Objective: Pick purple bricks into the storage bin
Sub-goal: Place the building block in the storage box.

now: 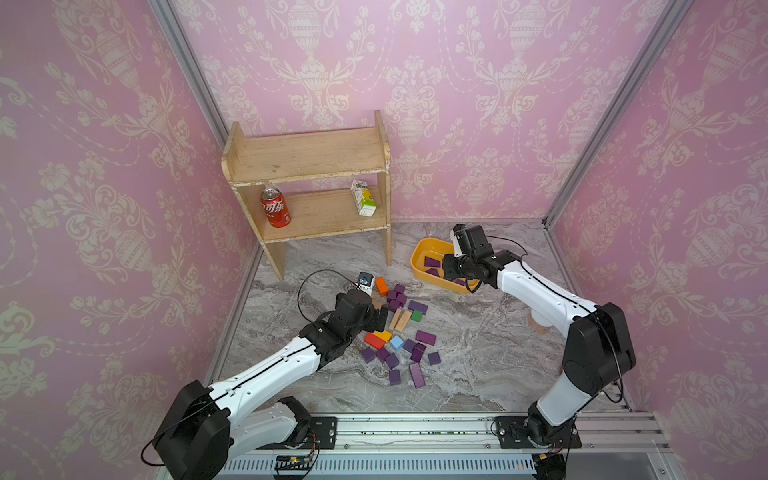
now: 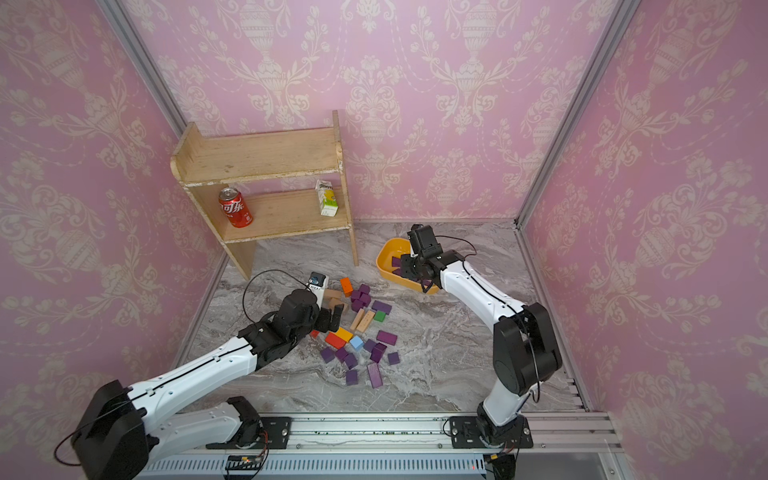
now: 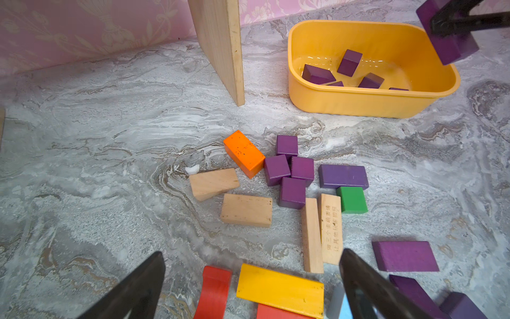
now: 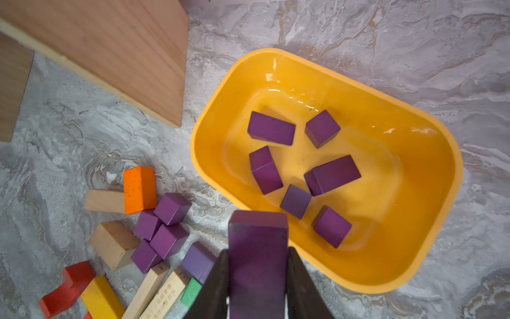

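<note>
The long purple brick (image 4: 258, 234) hangs over the bin's near rim, short of the bin's inside; it should go about 6 cm outward and about 2 cm down before my right gripper opens.
My right gripper (image 4: 258, 250) is shut on a long purple brick (image 4: 258, 234), which hangs over the near rim of the yellow storage bin (image 4: 430, 171). Several purple bricks (image 4: 331, 174) lie inside the bin. In both top views the right gripper (image 1: 449, 270) (image 2: 405, 270) hovers above the bin (image 1: 428, 247) (image 2: 388, 253). More purple bricks sit on the marble table, a tight cluster (image 3: 289, 171) (image 1: 397, 295) and a loose scatter (image 1: 415, 353). My left gripper (image 3: 252, 252) (image 1: 376, 318) stands open and holds nothing, low over the mixed pile beside that cluster.
A wooden two-tier shelf (image 1: 307, 166) stands at the back left with a red can (image 1: 275, 207) and a small carton (image 1: 363, 198). Orange (image 3: 244, 153), tan (image 3: 245, 210), yellow (image 3: 278, 287) and green (image 3: 352, 198) blocks lie among the purple ones. Pink walls close three sides.
</note>
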`<state>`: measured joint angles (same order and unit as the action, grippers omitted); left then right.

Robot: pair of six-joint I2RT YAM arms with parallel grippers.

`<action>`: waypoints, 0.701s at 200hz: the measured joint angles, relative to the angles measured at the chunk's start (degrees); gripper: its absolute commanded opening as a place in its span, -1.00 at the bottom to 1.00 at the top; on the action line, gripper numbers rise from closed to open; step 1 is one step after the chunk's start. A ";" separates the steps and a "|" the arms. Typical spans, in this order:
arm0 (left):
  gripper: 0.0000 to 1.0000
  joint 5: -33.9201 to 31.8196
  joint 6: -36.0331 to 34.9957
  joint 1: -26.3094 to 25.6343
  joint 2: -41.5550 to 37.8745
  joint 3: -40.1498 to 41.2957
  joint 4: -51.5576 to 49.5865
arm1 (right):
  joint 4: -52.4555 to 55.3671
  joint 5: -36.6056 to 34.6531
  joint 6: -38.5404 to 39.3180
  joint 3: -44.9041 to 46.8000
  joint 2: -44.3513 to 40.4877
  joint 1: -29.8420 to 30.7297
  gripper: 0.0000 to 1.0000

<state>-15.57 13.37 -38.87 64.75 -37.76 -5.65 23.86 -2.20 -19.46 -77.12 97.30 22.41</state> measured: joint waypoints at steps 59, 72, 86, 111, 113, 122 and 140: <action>0.98 -0.28 0.02 0.00 0.94 -0.04 -0.11 | -0.66 0.48 -0.02 -7.96 9.14 -4.85 -0.03; 0.98 -0.28 0.02 0.00 1.01 -0.13 -0.42 | -0.94 0.48 0.11 -8.83 10.32 -5.38 0.29; 0.98 -0.28 0.02 0.00 1.01 -0.44 -0.83 | -1.73 0.92 0.61 -8.92 10.64 -5.57 0.52; 0.98 -1.16 -0.04 0.00 0.96 -1.14 -1.81 | -5.33 2.60 0.87 -8.04 10.05 -5.57 0.55; 0.98 -1.33 -0.09 0.02 0.96 -1.18 -1.90 | -5.64 2.80 0.85 -7.85 9.94 -5.57 0.55; 0.98 -1.92 -0.26 0.02 0.92 -1.33 -2.54 | -6.45 3.41 0.85 -6.84 9.11 -5.57 0.55; 0.98 -2.95 -0.46 0.02 0.76 -1.38 -3.52 | -7.54 4.44 0.81 -3.67 5.97 -5.51 0.55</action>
<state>-18.52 12.91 -38.85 65.52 -39.13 -9.17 16.32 2.24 -18.65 -80.79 103.26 16.91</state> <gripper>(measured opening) 0.991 0.776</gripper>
